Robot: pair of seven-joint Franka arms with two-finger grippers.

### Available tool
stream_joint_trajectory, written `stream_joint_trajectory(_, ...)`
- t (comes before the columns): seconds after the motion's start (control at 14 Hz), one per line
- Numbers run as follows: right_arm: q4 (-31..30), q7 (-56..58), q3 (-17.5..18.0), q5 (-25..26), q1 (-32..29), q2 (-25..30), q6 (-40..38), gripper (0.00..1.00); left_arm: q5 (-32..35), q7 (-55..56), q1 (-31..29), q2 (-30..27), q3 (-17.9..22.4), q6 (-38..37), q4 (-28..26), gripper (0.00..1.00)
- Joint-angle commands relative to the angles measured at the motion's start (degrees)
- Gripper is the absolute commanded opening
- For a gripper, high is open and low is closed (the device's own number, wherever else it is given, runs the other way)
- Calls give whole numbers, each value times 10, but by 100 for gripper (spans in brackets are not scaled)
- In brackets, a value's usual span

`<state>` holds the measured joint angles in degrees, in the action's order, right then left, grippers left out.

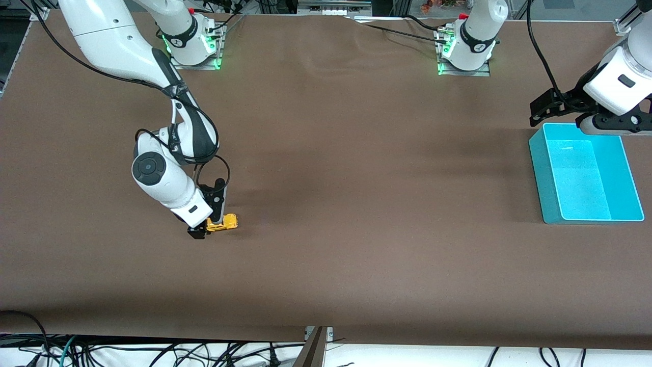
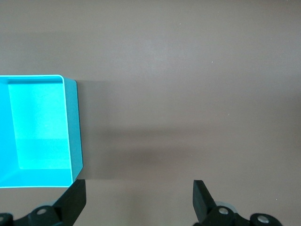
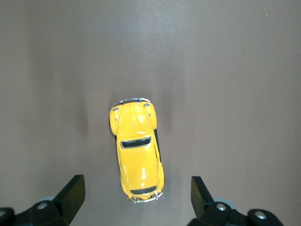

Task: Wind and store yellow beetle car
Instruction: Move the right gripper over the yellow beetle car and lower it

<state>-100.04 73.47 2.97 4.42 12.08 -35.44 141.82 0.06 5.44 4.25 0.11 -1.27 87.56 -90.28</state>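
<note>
My right gripper needs to move down about 3 cm before it closes on the car (image 3: pixel 139 153). The fingers are still too high above the car.
The yellow beetle car (image 1: pixel 227 221) stands on its wheels on the brown table, toward the right arm's end. In the right wrist view the yellow beetle car (image 3: pixel 137 153) shows from above, with its dark windows and chrome bumpers. My right gripper (image 1: pixel 209 218) hangs low over it and is open. Its fingertips (image 3: pixel 74 189) stand wide on either side of one end of the car, touching nothing. My left gripper (image 1: pixel 578 118) waits open over the table beside the turquoise bin (image 1: pixel 580 173), with nothing between its fingers (image 2: pixel 202 197). The bin (image 2: pixel 37 127) is empty.
The bin stands at the left arm's end of the table. Both arm bases (image 1: pixel 196 43) sit along the table's edge farthest from the front camera. Cables hang below the table's near edge (image 1: pixel 316 336). Bare brown tabletop lies between the car and the bin.
</note>
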Motion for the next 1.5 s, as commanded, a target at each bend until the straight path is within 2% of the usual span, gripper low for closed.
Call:
stream_joint_trajectory(0.0, 25, 33, 8, -13, -7, -19, 6, 99, 5, -3, -4, 3, -2, -14, 17, 100)
stream_joint_trajectory(1.0, 26, 78, 16, -16, -7, -44, 15, 98, 7, -4, -4, 6, -2, -15, 11, 100)
stream_joint_trajectory(1.43, 26, 87, 16, -16, -7, -44, 15, 67, 5, -6, -4, -15, -3, 8, -29, 100)
